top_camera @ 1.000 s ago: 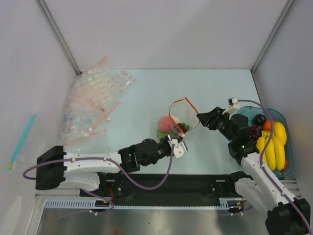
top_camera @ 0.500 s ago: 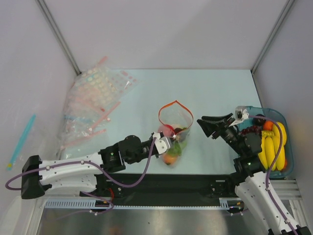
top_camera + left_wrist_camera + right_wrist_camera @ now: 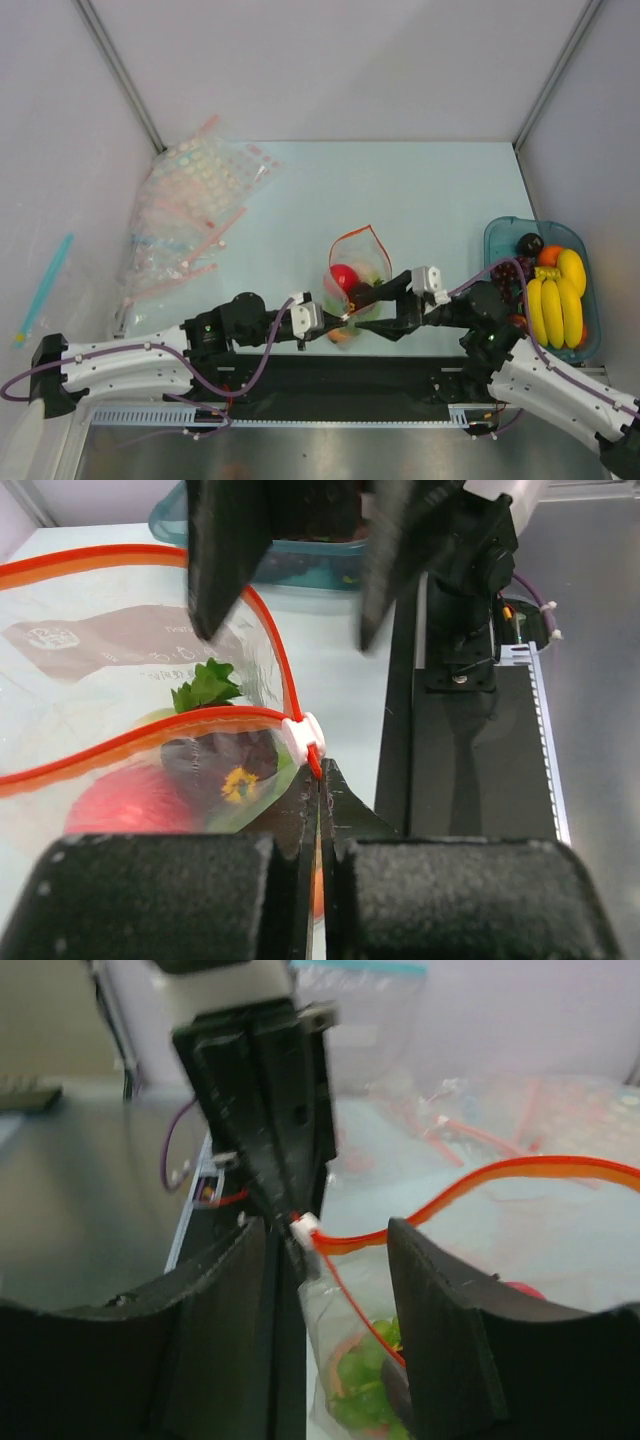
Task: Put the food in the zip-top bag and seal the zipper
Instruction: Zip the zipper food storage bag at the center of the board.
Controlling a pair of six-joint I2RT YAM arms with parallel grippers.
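I will next pinch the white slider [image 3: 346,317] [image 3: 305,1228] across its sides with my right gripper to seal the zipper, and leave the zipper's end to my left gripper.
The zip-top bag [image 3: 362,262] lies near the table's front edge, its mouth gaping. The red-orange zipper [image 3: 350,235] stands in an open loop. Food is inside: a dark red piece [image 3: 343,277], green pieces [image 3: 365,1370] and an orange ball [image 3: 343,335]. My left gripper [image 3: 338,318] is shut on the zipper's end, just behind the white slider [image 3: 300,737]; its pinched tips show in the left wrist view [image 3: 321,780]. My right gripper [image 3: 386,310] is open. In the right wrist view [image 3: 325,1235] its jaws stand either side of the slider [image 3: 305,1228] without touching it.
A blue bin [image 3: 497,232] at the right holds yellow bananas [image 3: 553,305] and a purple grape bunch [image 3: 510,270]. A heap of dotted clear bags [image 3: 195,195] lies at the back left. The black base rail [image 3: 400,375] runs just in front of the bag.
My left gripper has pulled the bag toward the near edge. My right gripper has swung left from the bin side and now brackets the bag's slider corner.
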